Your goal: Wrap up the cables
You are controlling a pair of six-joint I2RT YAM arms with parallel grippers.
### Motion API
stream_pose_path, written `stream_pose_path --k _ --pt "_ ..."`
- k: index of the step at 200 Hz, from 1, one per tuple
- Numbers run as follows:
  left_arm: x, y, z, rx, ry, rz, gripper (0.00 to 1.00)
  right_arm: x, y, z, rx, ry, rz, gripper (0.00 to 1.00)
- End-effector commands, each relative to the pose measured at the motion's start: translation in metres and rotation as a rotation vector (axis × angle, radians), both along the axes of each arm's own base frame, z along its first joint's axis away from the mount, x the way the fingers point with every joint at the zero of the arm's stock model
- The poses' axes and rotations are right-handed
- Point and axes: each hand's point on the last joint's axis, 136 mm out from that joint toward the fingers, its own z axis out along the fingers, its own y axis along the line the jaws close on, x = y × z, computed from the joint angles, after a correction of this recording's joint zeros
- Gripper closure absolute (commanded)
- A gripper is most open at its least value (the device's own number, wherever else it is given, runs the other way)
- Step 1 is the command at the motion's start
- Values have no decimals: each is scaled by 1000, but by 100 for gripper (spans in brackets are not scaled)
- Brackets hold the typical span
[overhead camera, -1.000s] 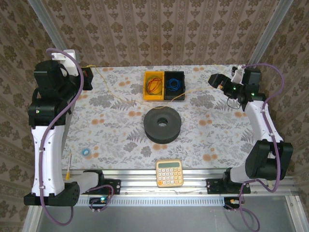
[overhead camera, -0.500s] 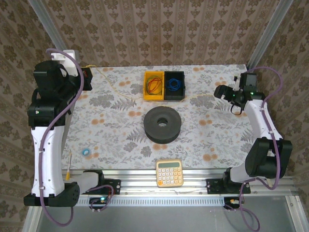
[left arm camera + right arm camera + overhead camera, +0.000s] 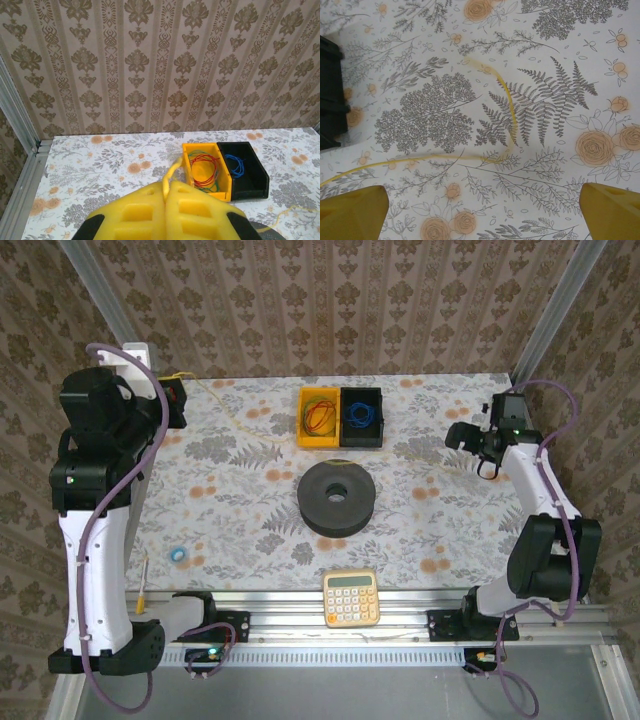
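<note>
The yellow cable needs to be stretched straight for wrapping, so my right gripper should next pick it up by its loose hooked end (image 3: 512, 113), opposite my left gripper.
The cable is a thin yellow cord (image 3: 232, 418) running from the table's back left corner across towards the right side. My left gripper (image 3: 178, 400) hangs at the back left, shut on the cord's end. In the left wrist view the cord (image 3: 174, 169) comes out from between the closed yellow fingers of the left gripper (image 3: 165, 186). My right gripper (image 3: 470, 436) hovers open at the right side, pointing down. Beneath the right gripper (image 3: 482, 215) the cord's other end (image 3: 510, 110) lies on the floral cloth in a hooked bend, ahead of the spread fingertips (image 3: 350, 210) and untouched.
A yellow bin (image 3: 303, 430) with a red-orange wire coil and a black bin (image 3: 378, 428) with a blue coil stand at the back middle. A black ring-shaped spool (image 3: 336, 497) lies in the centre. A calculator (image 3: 351, 597), a small blue ring (image 3: 178, 554) and a yellow-handled tool (image 3: 143, 583) lie near the front.
My right gripper has swung from the back right forward and down over the cord's free end, which now lies flat. The left arm has shifted slightly left, still gripping.
</note>
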Motion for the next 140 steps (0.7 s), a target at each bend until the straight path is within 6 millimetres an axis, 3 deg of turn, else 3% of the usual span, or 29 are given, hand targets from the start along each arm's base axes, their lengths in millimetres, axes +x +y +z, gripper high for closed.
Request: stream_pose_path --k 1,48,140 --pt "-9 2 9 19 -25 6 100 8 -5 4 -48 -15 -2 3" --pt "-7 1 8 20 -20 2 100 11 -5 -8 -61 7 0 7" --pt "-6 -1 7 15 -21 -12 100 35 -9 -58 -183 116 -18 17"
